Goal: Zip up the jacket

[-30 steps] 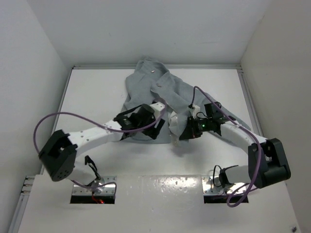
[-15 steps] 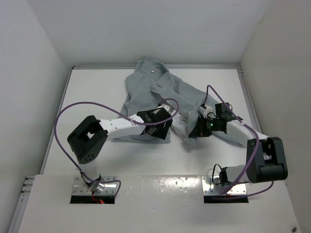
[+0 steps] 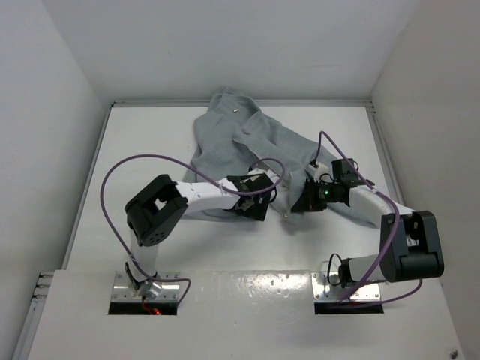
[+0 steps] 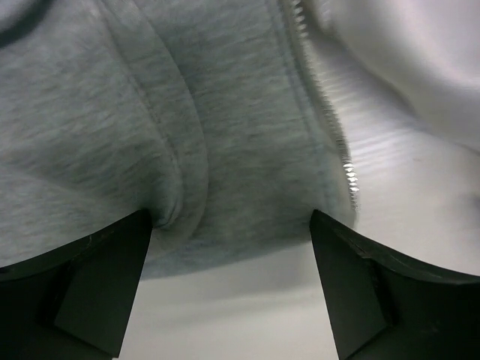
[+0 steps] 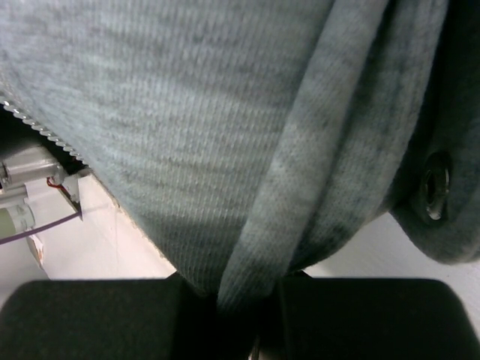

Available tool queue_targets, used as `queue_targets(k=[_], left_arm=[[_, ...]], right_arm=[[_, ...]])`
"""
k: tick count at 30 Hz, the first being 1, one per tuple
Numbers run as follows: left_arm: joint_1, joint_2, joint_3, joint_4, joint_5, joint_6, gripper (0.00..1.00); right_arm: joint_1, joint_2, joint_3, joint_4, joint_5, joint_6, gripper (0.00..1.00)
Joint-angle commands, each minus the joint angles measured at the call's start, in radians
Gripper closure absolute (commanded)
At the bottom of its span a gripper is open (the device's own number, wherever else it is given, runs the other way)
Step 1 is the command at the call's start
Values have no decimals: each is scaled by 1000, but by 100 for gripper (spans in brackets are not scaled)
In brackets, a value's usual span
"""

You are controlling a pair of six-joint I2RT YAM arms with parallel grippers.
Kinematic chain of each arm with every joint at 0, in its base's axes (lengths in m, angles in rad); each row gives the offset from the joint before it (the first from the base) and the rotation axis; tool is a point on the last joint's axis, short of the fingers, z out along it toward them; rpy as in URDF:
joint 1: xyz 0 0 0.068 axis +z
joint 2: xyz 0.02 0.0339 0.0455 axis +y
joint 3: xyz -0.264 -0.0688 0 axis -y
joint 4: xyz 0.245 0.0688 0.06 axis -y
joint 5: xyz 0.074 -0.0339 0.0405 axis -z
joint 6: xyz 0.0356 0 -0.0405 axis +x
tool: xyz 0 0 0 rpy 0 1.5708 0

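The left gripper grabs the jacket's bottom hem [image 4: 276, 234] just beside the zipper teeth [image 4: 330, 127] next, leaving the teeth free to meet and zip.
The light grey jacket [image 3: 240, 139] lies unzipped on the white table [image 3: 150, 150], collar at the back. My left gripper [image 3: 262, 201] is open and low over its bottom hem. In the left wrist view the grey hem [image 4: 225, 172] sits between the two dark fingers [image 4: 97, 285], with the zipper teeth [image 4: 330, 127] beside the right finger. My right gripper [image 3: 298, 201] is shut on a fold of the other front panel. In the right wrist view the pinched fabric [image 5: 247, 225] runs down between the fingers. A metal snap [image 5: 436, 184] shows at the right and zipper teeth [image 5: 37, 124] at the left.
Purple cables [image 3: 330, 139] loop over the left arm [image 3: 112, 180] and the right arm. White walls close in the table on the left, right and back. The left arm's elbow [image 3: 154, 217] stands over the near left of the table.
My left arm folded in, its elbow swinging right, and its gripper slid right along the hem. My right gripper pulled its fold a little to the right, then held still.
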State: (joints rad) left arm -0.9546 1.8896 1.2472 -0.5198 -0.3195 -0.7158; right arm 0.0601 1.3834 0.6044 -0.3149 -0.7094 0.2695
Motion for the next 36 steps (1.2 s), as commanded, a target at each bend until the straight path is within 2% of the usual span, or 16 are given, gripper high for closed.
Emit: queue_targets(k=[1, 6, 8, 11, 12, 16, 17, 20, 21, 22, 24, 25, 27, 29, 36], left_arm=[[-4, 60, 35, -40, -13, -42, 7], [-4, 144, 35, -49, -13, -63, 11], [8, 154, 6, -49, -4, -76, 21], [40, 196, -25, -19, 46, -76, 50], [40, 197, -25, -8, 72, -76, 66], [63, 198, -25, 16, 134, -21, 95], [63, 184, -25, 27, 134, -10, 98], [63, 59, -57, 114, 164, 47, 100], [73, 8, -113, 153, 175, 65, 100], [73, -108, -149, 199, 195, 90, 100], [88, -282, -257, 381, 253, 116, 100], [88, -335, -288, 382, 254, 127, 100], [97, -423, -366, 490, 293, 159, 100], [97, -513, -408, 559, 304, 159, 100], [106, -619, -450, 592, 249, 115, 100]], right_arm=[[-6, -1, 23, 39, 13, 13, 100], [-12, 8, 24, 37, 14, 13, 100], [-17, 14, 28, 43, 14, 17, 100], [-20, 13, 32, 36, 13, 14, 100], [-22, 11, 35, 37, 13, 17, 100], [-20, 11, 18, 42, -1, 17, 100], [-20, 11, 17, 43, -19, 23, 100], [-14, 9, 5, 103, -132, 60, 100], [-10, 6, -3, 147, -150, 69, 100], [3, 8, -11, 169, -166, 82, 100], [36, 5, -32, 307, -251, 248, 100], [43, 9, -37, 359, -251, 249, 100], [93, 16, -49, 526, -292, 385, 100], [131, 29, -42, 607, -311, 437, 100], [190, 55, -60, 908, -361, 614, 100]])
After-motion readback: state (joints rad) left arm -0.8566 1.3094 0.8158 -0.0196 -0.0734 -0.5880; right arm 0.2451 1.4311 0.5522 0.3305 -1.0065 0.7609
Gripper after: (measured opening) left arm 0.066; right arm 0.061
